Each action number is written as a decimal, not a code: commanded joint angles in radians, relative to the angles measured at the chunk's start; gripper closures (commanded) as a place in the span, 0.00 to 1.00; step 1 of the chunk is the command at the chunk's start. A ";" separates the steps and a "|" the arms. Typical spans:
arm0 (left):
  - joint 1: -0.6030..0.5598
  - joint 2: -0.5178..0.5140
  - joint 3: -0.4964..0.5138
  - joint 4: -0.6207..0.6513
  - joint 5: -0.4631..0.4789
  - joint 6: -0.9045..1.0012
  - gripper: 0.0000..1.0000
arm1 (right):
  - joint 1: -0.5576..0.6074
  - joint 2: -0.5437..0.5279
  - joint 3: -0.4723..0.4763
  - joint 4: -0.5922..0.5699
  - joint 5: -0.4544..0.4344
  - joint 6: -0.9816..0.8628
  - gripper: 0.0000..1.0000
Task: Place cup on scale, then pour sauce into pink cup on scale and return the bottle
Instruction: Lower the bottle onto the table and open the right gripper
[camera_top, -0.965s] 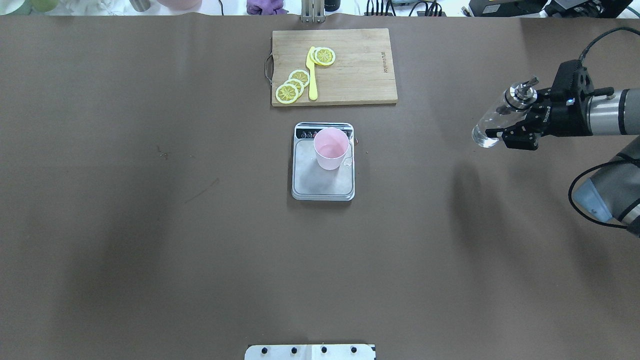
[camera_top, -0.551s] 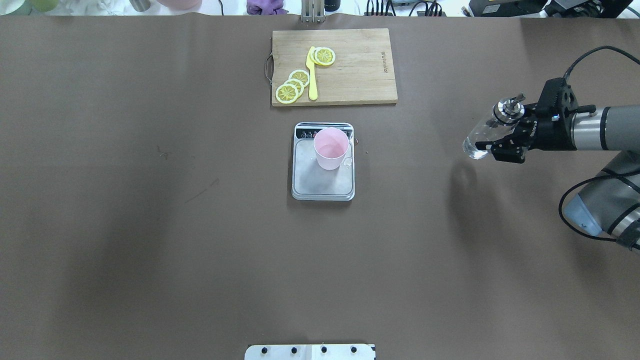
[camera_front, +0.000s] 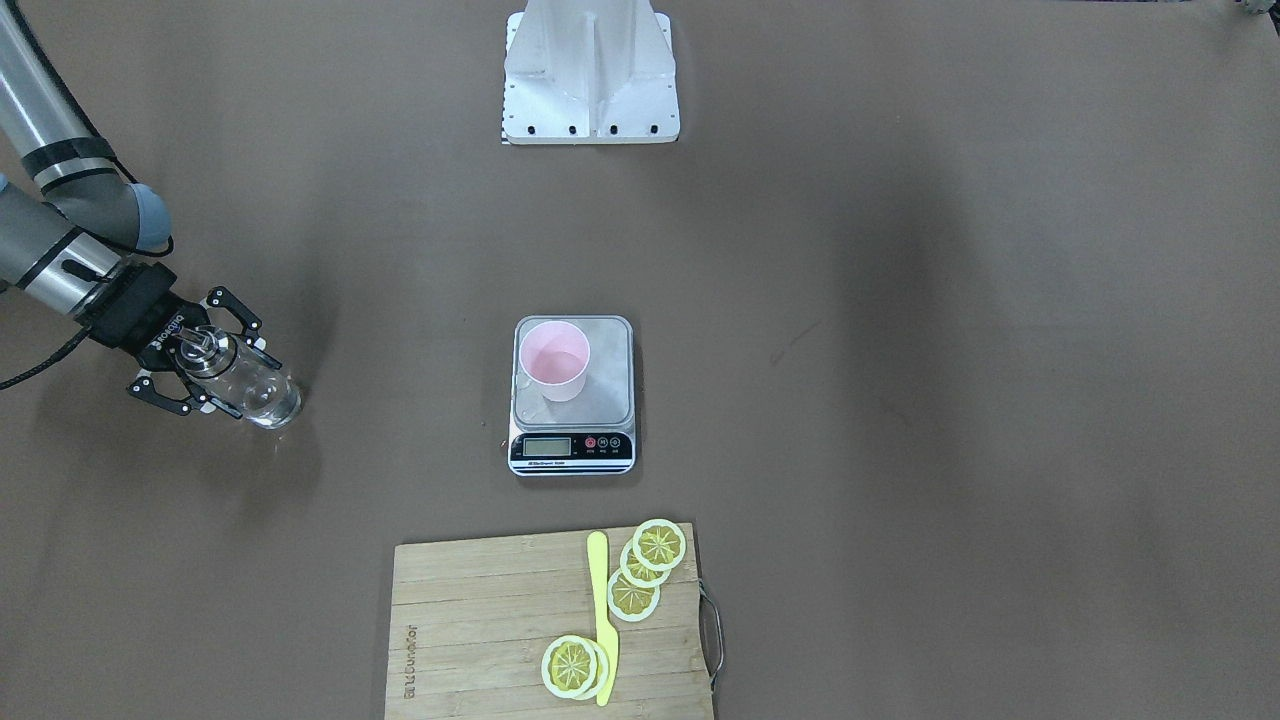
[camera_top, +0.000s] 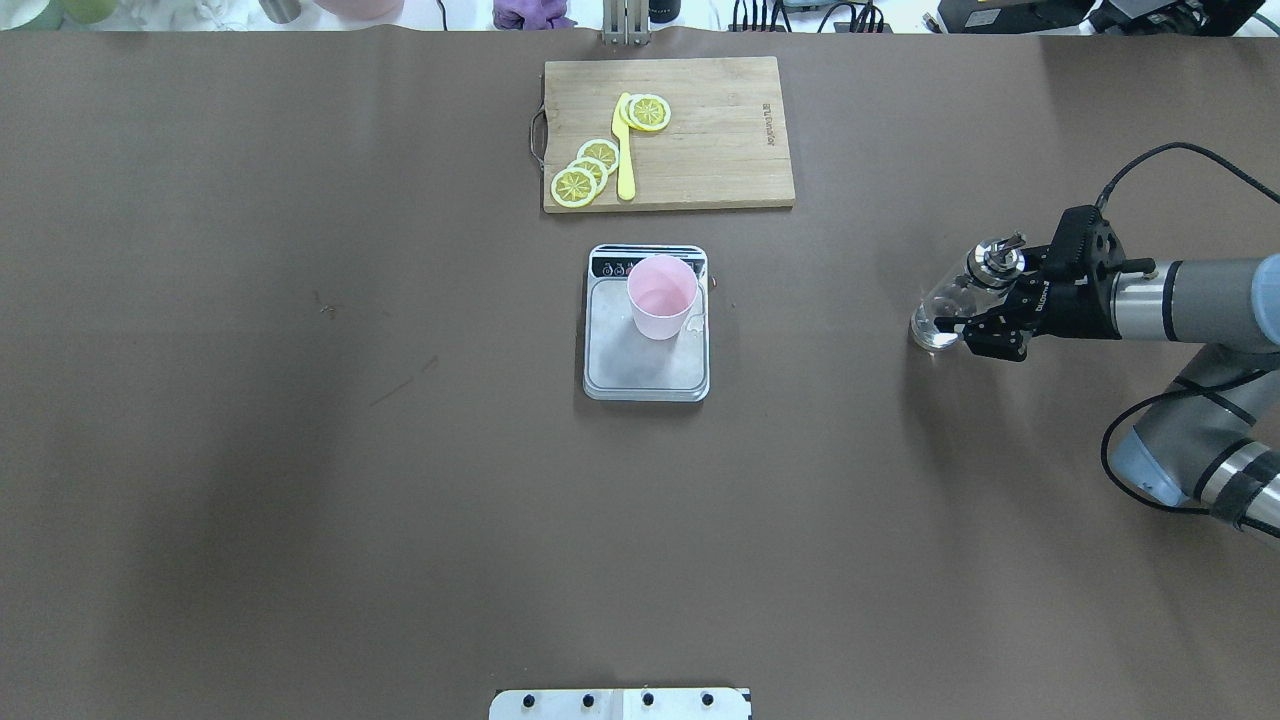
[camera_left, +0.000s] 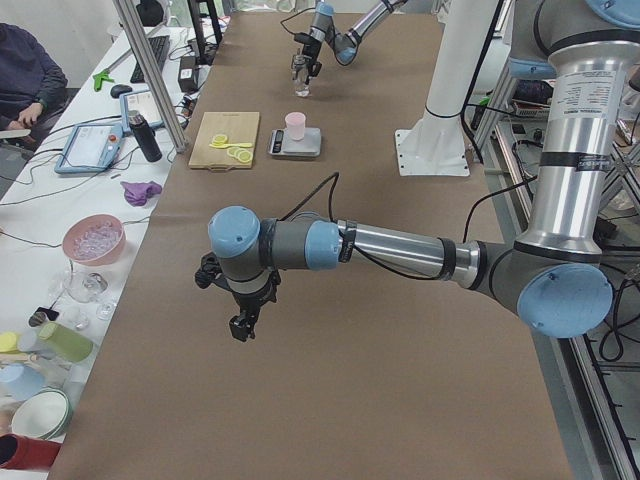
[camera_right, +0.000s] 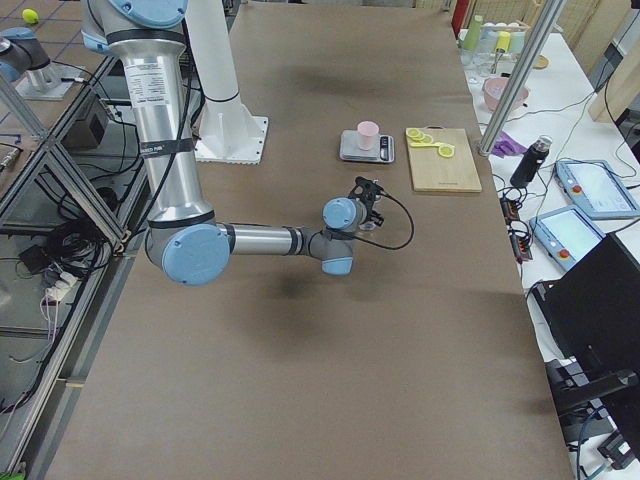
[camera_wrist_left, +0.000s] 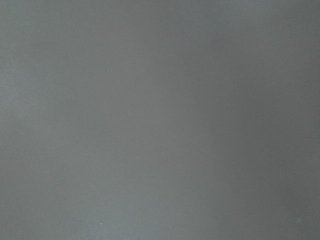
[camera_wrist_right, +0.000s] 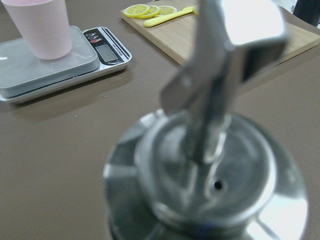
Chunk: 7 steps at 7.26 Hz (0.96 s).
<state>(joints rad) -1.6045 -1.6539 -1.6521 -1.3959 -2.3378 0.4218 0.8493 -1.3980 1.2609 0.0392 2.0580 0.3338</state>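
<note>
I can open my right gripper now and the bottle would stay standing, because the bottle's base meets its shadow on the tabletop.
The pale pink cup (camera_top: 661, 295) stands upright on the far part of the silver scale (camera_top: 645, 372) at the table's middle, also in the front view (camera_front: 553, 360). My right gripper (camera_top: 968, 318) is shut on the clear glass bottle (camera_top: 943, 312) at the right, upright, its base at or just above the table; I cannot tell which. Clear liquid shows in its lower part (camera_front: 262, 398). The right wrist view looks down on its metal spout cap (camera_wrist_right: 210, 170). My left gripper (camera_left: 240, 325) shows only in the exterior left view; open or shut cannot be told.
A wooden cutting board (camera_top: 720, 150) with lemon slices (camera_top: 585, 172) and a yellow knife (camera_top: 624, 150) lies behind the scale. The robot's white base (camera_front: 592, 75) stands at the near edge. The left wrist view shows only brown table.
My right gripper has carried the bottle downward and a little toward the table's middle, bringing it close to the table surface. Cup and scale have not moved.
</note>
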 joint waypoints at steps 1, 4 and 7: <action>0.000 -0.001 0.000 0.000 0.000 0.000 0.02 | -0.009 0.007 -0.012 0.013 -0.006 -0.001 1.00; 0.000 -0.001 -0.002 0.000 0.000 -0.001 0.02 | -0.010 0.008 -0.012 0.004 -0.003 -0.012 0.96; 0.000 -0.001 -0.002 0.000 0.000 -0.001 0.02 | -0.009 0.007 -0.012 0.004 -0.006 -0.013 0.00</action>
<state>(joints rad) -1.6046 -1.6553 -1.6537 -1.3959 -2.3378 0.4203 0.8402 -1.3908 1.2481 0.0456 2.0531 0.3216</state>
